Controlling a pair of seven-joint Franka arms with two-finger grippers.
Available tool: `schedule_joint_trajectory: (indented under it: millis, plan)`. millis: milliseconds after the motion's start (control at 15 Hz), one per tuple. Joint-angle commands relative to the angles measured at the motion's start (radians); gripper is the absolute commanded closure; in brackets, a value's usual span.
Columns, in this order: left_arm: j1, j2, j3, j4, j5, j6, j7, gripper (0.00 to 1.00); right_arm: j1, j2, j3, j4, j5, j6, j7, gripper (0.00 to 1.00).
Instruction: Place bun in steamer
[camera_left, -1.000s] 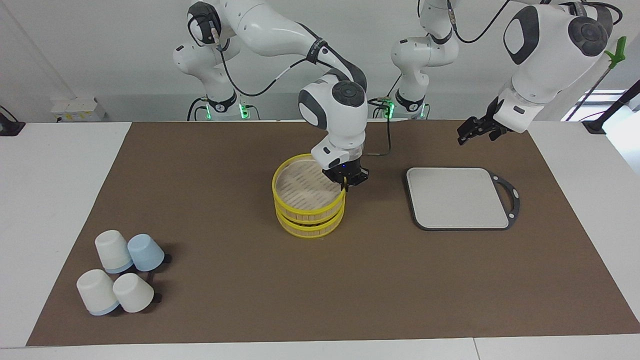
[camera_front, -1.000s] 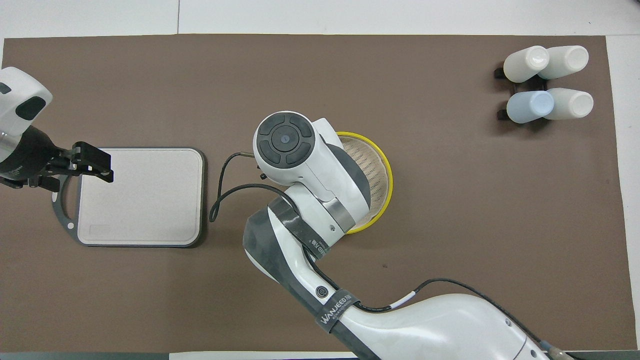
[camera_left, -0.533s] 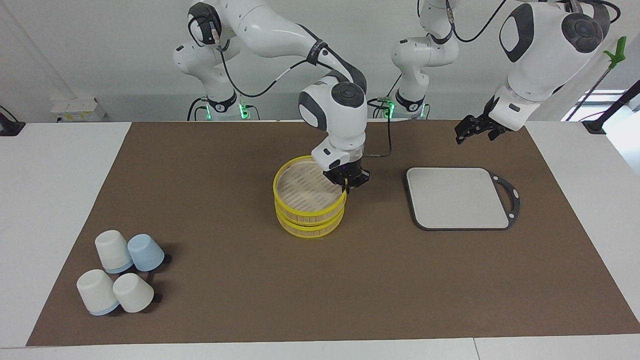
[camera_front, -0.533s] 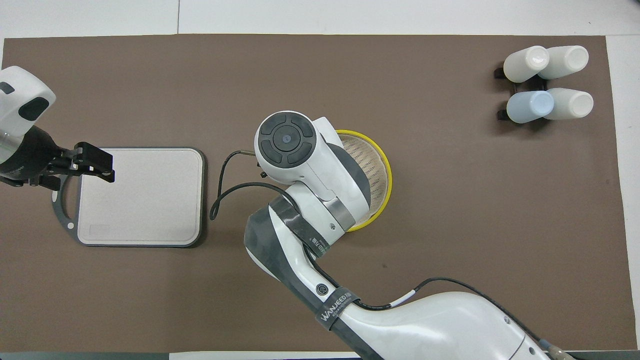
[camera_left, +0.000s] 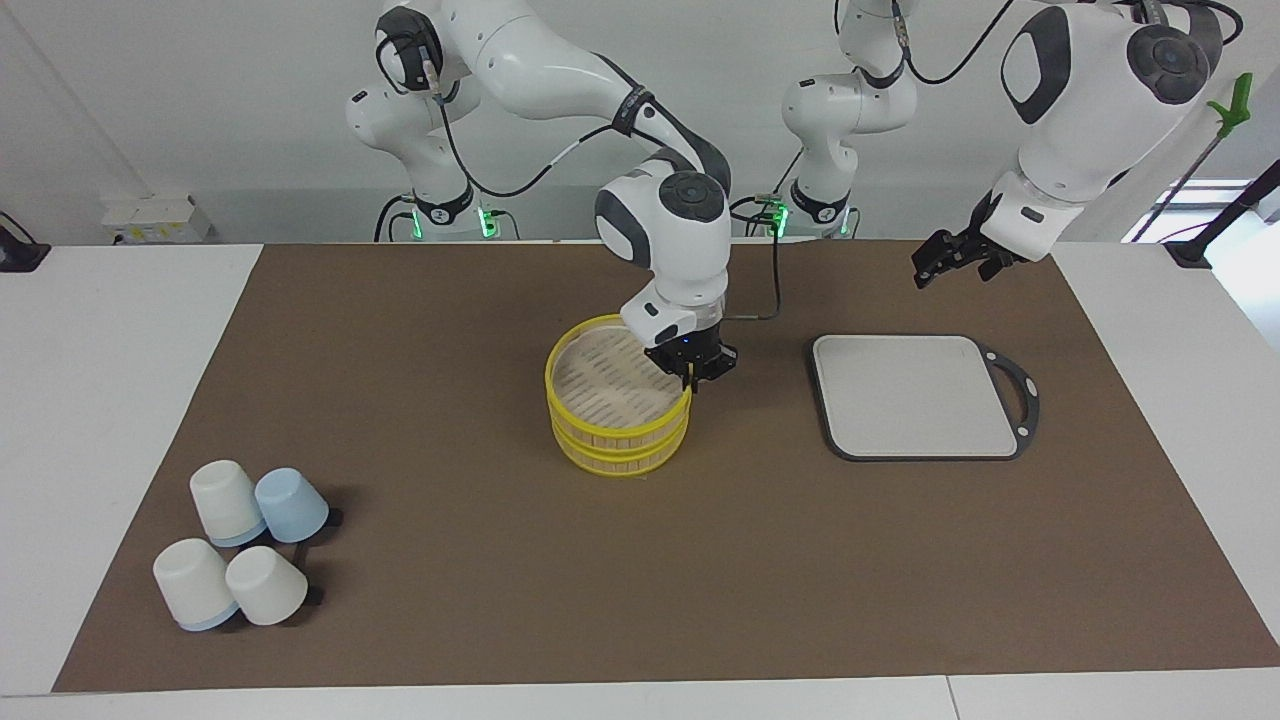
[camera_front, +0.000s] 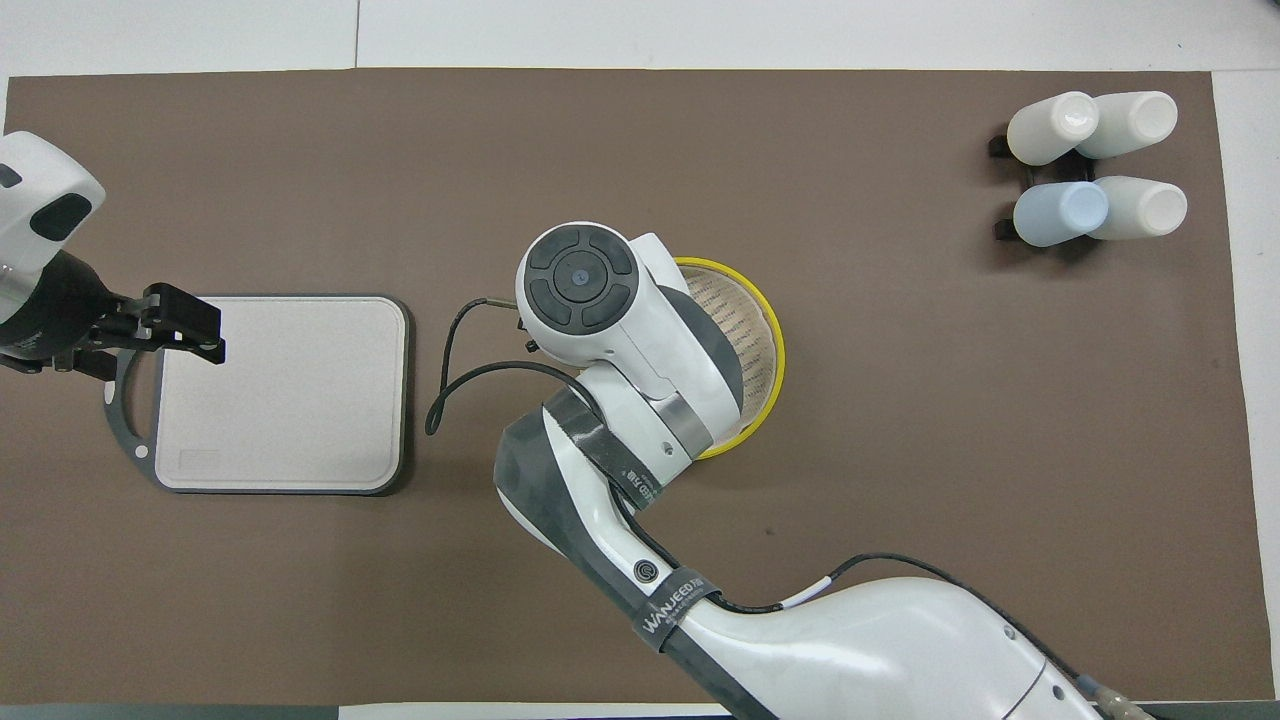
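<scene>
I should let go of the lid's rim with my right gripper now, because the lid's yellow rim (camera_front: 781, 348) is lying level on the steamer in the overhead view.
The steamer (camera_left: 600, 388), yellow-rimmed bamboo, stands mid-mat, and its woven lid covers the top. No bun shows in either view. My right gripper (camera_left: 690, 372) points down at the lid's rim on the side toward the left arm's end, with its fingers closed across the rim. In the overhead view the right wrist covers that gripper and part of the steamer (camera_front: 758, 330). My left gripper (camera_left: 935, 265) hangs open and empty in the air over the handle end of the grey board (camera_left: 915, 395); it also shows in the overhead view (camera_front: 185, 335).
The grey square board (camera_front: 285, 390) lies empty toward the left arm's end. Several upturned white and blue cups (camera_left: 240, 545) stand at the right arm's end, farther from the robots; they also show in the overhead view (camera_front: 1095, 165). A black cable (camera_front: 445, 385) loops between steamer and board.
My right wrist has sunk and shifted slightly at the steamer's rim, and the lid has sunk a little with it onto the steamer's base, which has stayed still. The left gripper has hardly moved.
</scene>
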Motion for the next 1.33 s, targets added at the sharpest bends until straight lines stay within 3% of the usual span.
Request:
schedule_joint_trajectory:
  millis: [0, 333, 400, 467, 533, 800, 1267]
  plan:
    - [0.011, -0.022, -0.004, -0.018, 0.017, 0.016, 0.017, 0.0, -0.009, -0.004, 0.003, -0.031, -0.001, 0.052, 0.022, 1.0]
    - [-0.003, -0.024, -0.007, -0.023, 0.017, 0.016, 0.014, 0.0, -0.01, -0.013, 0.003, -0.065, 0.007, 0.094, 0.02, 1.0]
    - [-0.003, -0.022, -0.007, -0.021, 0.015, 0.018, 0.017, 0.0, -0.01, -0.013, 0.003, -0.065, 0.005, 0.091, 0.017, 0.73]
    - [-0.003, -0.024, -0.007, -0.026, 0.015, 0.022, 0.015, 0.0, -0.01, -0.013, 0.003, -0.064, 0.002, 0.086, 0.012, 0.25]
    - [-0.005, -0.024, -0.007, -0.026, 0.015, 0.031, 0.014, 0.0, -0.01, -0.016, 0.002, -0.056, -0.007, 0.077, 0.009, 0.0]
    - [-0.011, -0.018, -0.006, -0.025, 0.015, 0.097, 0.015, 0.0, -0.035, -0.106, 0.003, -0.051, -0.006, 0.005, -0.01, 0.0]
    - [-0.011, -0.016, -0.004, -0.029, 0.015, 0.143, 0.021, 0.0, -0.307, -0.326, 0.003, -0.056, 0.007, -0.335, -0.603, 0.0]
